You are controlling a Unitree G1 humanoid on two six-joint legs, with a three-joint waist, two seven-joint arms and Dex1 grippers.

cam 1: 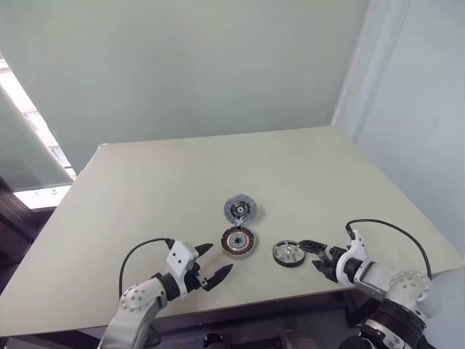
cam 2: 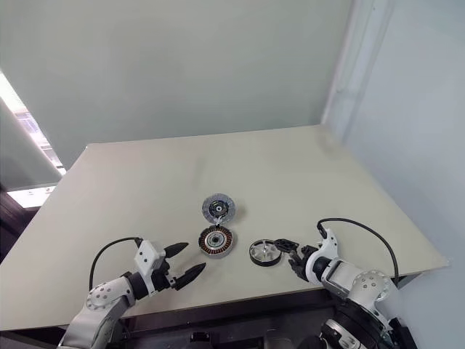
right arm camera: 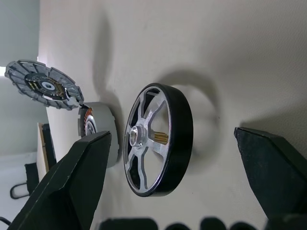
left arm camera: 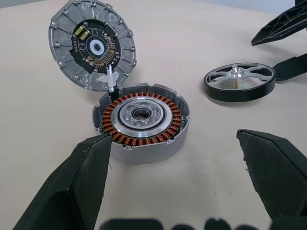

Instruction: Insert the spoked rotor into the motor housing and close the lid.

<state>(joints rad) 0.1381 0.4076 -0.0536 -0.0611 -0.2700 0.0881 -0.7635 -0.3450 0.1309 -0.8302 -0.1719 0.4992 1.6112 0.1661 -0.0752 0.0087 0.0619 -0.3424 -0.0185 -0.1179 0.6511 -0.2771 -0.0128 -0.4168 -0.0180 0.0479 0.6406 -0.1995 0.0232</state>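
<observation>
The spoked rotor needs to sit in the motor housing (cam 1: 238, 241), so my right gripper should next grab the rotor by its dark rim (cam 1: 298, 260).
The motor housing (cam 1: 238, 241), a round dark disc with copper windings around a silver centre, lies on the table with its top uncovered. The grey speckled lid (cam 1: 240, 209) stands swung open at the housing's far edge, joined to it by a small silver tab. The spoked rotor (cam 1: 288, 253), silver with a dark rim, lies flat on the table just right of the housing. My left gripper (cam 1: 220, 260) is open, near and left of the housing (left arm camera: 141, 120), holding nothing. My right gripper (cam 1: 309, 254) is open just right of the rotor (right arm camera: 158, 139), its fingers apart from it.
The beige table (cam 1: 145, 189) stretches far behind the parts. Its front edge runs close below both grippers, and its right edge falls away beyond my right arm. A pale wall stands behind.
</observation>
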